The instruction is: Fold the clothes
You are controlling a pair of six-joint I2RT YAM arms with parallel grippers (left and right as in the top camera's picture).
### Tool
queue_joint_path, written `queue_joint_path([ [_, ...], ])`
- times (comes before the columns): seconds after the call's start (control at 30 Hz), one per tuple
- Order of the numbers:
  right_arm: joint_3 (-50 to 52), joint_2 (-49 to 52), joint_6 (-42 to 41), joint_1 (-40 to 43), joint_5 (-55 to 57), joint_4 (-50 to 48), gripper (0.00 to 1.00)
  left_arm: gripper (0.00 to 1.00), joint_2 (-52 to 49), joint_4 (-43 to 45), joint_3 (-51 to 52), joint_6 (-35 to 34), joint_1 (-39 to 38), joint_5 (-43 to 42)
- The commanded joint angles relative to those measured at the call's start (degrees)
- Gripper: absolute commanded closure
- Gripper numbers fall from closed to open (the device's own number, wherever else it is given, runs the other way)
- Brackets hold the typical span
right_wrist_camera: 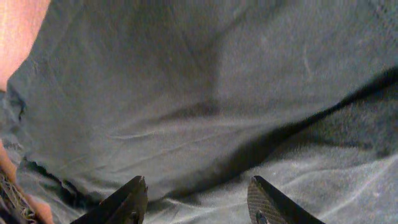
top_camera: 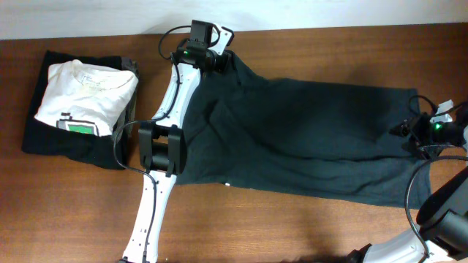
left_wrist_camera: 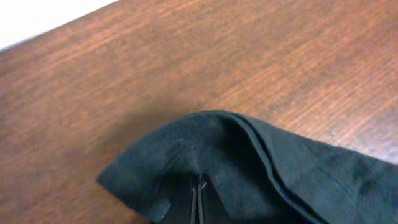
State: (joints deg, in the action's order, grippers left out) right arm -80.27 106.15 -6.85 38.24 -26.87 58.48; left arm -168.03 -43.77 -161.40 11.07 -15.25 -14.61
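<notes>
I need to grab the T-shirt next with my right gripper by its edge point(right_wrist_camera: 198, 191) opposite my left gripper's corner, so that both grippers can then fold the cloth point(right_wrist_camera: 186, 93) over.
The dark grey-green T-shirt point(top_camera: 292, 139) lies spread across the table from the back middle to the right. My left gripper point(top_camera: 219, 60) is at its far left corner, shut on a fold of the shirt point(left_wrist_camera: 211, 155); the fingers point(left_wrist_camera: 198, 202) pinch the cloth, which drapes over them. My right gripper point(top_camera: 411, 131) hovers at the shirt's right edge. In the right wrist view its fingers point(right_wrist_camera: 198, 199) are open and empty just above the cloth point(right_wrist_camera: 186, 93).
A white tee with green print point(top_camera: 86, 96) lies on a black folded garment point(top_camera: 51, 139) at the left. Bare wooden table point(top_camera: 292, 226) runs along the front. The table's back edge and a white wall point(left_wrist_camera: 37, 18) lie just past the left gripper.
</notes>
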Motion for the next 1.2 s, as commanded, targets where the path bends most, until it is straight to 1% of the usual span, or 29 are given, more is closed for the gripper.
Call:
queue_joint_path([
  [0.0, -0.6, 0.0, 0.7, -0.4, 0.6, -1.3, 0.44, 1.0, 7.1, -2.9, -1.6, 0.1, 0.1, -1.2],
  [0.17, -0.6, 0.0, 0.7, -0.3, 0.6, -6.1, 0.44, 1.0, 11.6, -11.7, -1.6, 0.1, 0.3, -0.7],
  [0.3, -0.6, 0.0, 0.5, -0.3, 0.7, -12.1, 0.42, 1.0, 12.9, -15.2, -1.6, 0.1, 0.3, -0.4],
  [0.37, -0.6, 0.0, -3.2, -0.2, 5.8, -15.3, 0.39, 1.0, 14.0, -18.6, -1.6, 0.1, 0.3, -0.4],
  [0.43, -0.6, 0.0, -4.2, -0.2, 9.2, -17.5, 0.39, 1.0, 15.1, -20.8, -1.6, 0.1, 0.3, -0.4],
  [0.53, -0.6, 0.4, -4.2, -0.4, 10.3, -23.5, 0.38, 1.0, 18.2, -24.8, -1.6, 0.2, 0.2, -0.6],
  [0.6, -0.6, 1.3, -5.7, -0.4, 11.5, -27.0, 0.37, 1.0, 19.9, -27.0, -1.6, 0.2, 0.1, -0.6],
  [0.67, -0.6, 3.2, -5.9, -0.4, 12.1, -29.9, 0.37, 1.0, 21.0, -28.7, -1.6, 0.2, 0.0, -0.7],
  [0.73, -0.6, 7.1, -7.2, -0.4, 12.1, -33.7, 0.37, 1.0, 22.4, -32.2, -1.6, 0.2, -0.1, -0.6],
  [0.83, -0.7, 11.5, -7.2, -0.4, 9.2, -39.0, 0.37, 1.0, 23.6, -37.0, -1.6, 0.2, -0.1, -0.6],
  [0.87, -0.6, 12.9, -7.2, -0.5, 6.7, -41.8, 0.37, 1.0, 23.7, -37.7, -1.6, 0.2, -0.1, -0.6],
  [0.97, -0.7, 15.8, -7.2, -1.6, 4.5, -48.2, 0.35, 1.0, 23.7, -38.1, -1.6, 0.4, -0.2, -0.6],
  [1.07, -0.7, 17.1, -7.2, -4.1, 4.6, -53.0, 0.35, 1.0, 23.7, -37.6, -1.6, 0.6, -0.8, -0.6],
  [1.17, -0.7, 18.0, -7.2, -7.3, 7.8, -54.4, 0.35, 1.0, 23.7, -37.7, -1.6, 0.6, -1.2, -0.6],
])
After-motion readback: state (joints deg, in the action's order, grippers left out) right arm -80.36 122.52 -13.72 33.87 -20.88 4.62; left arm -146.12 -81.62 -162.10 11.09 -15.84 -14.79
